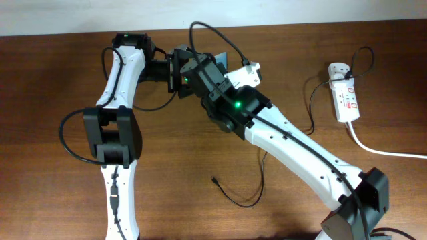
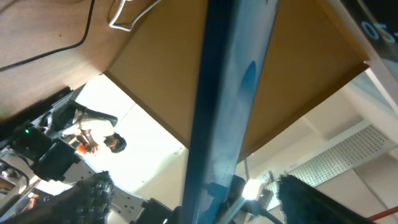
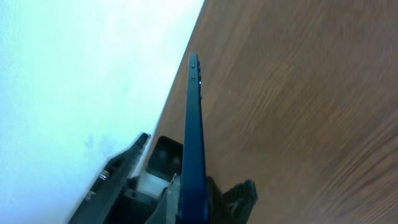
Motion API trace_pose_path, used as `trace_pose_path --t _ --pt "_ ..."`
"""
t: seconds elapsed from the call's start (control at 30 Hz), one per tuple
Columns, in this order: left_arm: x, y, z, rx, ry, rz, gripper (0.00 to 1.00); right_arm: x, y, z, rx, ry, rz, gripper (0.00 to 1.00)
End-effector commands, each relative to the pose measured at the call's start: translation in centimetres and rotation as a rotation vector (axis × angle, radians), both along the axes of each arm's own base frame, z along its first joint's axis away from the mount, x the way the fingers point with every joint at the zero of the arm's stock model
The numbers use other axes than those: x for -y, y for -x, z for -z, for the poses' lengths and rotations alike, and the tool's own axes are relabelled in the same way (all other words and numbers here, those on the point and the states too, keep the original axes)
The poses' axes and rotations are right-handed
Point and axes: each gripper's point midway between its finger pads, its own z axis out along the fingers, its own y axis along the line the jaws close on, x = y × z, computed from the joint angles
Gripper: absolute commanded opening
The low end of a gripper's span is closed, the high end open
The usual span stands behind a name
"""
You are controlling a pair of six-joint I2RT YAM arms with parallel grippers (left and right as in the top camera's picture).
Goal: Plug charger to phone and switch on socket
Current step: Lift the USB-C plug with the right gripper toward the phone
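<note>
I should close my left gripper on the phone (image 1: 220, 61) now. The phone stands edge-on between the gripper's open fingers, so they would hold it.
The phone (image 3: 194, 124) shows edge-on in the right wrist view, dark blue, lifted off the table. My right gripper (image 3: 199, 193) is shut on its lower end. In the left wrist view the phone (image 2: 230, 93) runs up between my left gripper's (image 2: 199, 186) fingers, which stand wide apart and do not touch it. Overhead, both grippers meet at the back, left (image 1: 175, 70) and right (image 1: 200, 67), with a corner of the phone (image 1: 220, 61) showing. The charger's connector tip (image 1: 213, 179) lies loose on the table at the front. The socket (image 1: 343, 100) lies at the far right.
The charger cable (image 1: 248, 200) loops from the tip under the right arm and up to the socket. The socket's thick white cord (image 1: 380, 150) runs off to the right. The wooden table (image 1: 173, 167) ends at a white wall at the back.
</note>
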Motion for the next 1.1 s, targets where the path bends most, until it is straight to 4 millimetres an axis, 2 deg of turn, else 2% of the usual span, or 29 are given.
trace_pose_path --t 0.0,0.1,0.17,0.2,0.33,0.37,0.47,0.63,0.67,0.73,0.77,0.8,0.87,0.9,0.97,1.0,1.07 --pt "-0.1 -0.3 -0.6 -0.058 0.011 -0.009 0.74 0.3 0.1 -4.2 0.07 -0.249 0.15 0.04" --pt "-0.1 -0.3 -0.6 -0.077 0.009 -0.009 0.51 0.3 0.1 -4.1 0.062 -0.293 0.182 0.04" --pt "-0.1 -0.3 -0.6 -0.11 0.006 -0.009 0.5 -0.2 0.3 -4.0 0.038 -0.343 0.181 0.04" --pt "-0.1 -0.3 -0.6 -0.11 0.006 -0.009 0.45 -0.3 0.3 -3.9 0.035 -0.343 0.179 0.04" --pt "-0.1 -0.3 -0.6 -0.11 0.006 -0.009 0.43 -0.8 0.5 -3.7 0.017 -0.356 0.158 0.04" --pt "-0.1 -0.3 -0.6 -0.109 0.006 -0.009 0.37 -0.9 0.6 -3.7 0.011 -0.36 0.152 0.04" --pt "-0.1 -0.3 -0.6 -0.109 0.006 -0.009 0.3 -1.1 0.7 -3.6 0.001 -0.367 0.141 0.04" --pt "-0.1 -0.3 -0.6 -0.109 0.006 -0.009 0.1 -1.2 0.8 -3.5 -0.006 -0.367 0.135 0.04" --pt "-0.1 -0.3 -0.6 -0.109 0.006 -0.009 0.05 -1.2 0.8 -3.5 -0.005 -0.359 0.129 0.09" --pt "-0.1 -0.3 -0.6 -0.109 0.006 -0.009 0.0 -1.2 0.8 -3.4 -0.007 -0.352 0.127 0.51" --pt "-0.1 -0.3 -0.6 -0.109 0.006 -0.009 0.0 -1.2 0.7 -3.5 0.003 -0.306 0.089 0.52" --pt "-0.1 -0.3 -0.6 -0.109 0.006 -0.009 0.0 -1.0 0.7 -3.6 0.014 -0.267 0.072 0.59" --pt "-0.1 -0.3 -0.6 -0.109 0.006 -0.009 0.0 -0.1 0.4 -4.0 0.055 -0.181 0.068 0.84" --pt "-0.1 -0.4 -0.6 -0.101 0.006 -0.009 0.0 0.8 0.3 -4.8 0.093 -0.082 0.042 0.97" --pt "-0.1 -1.0 -0.2 0.008 0.004 -0.007 0.0 3.3 0.5 -7.7 0.178 0.211 -0.06 0.98" --pt "-0.1 -1.6 0.2 0.101 -0.007 -0.004 0.0 4.4 0.9 -9.4 0.204 0.426 -0.204 0.98" --pt "-0.1 -2.6 0.3 0.298 0.013 -0.004 0.0 4.6 1.4 -9.8 0.198 0.646 -0.483 0.98"
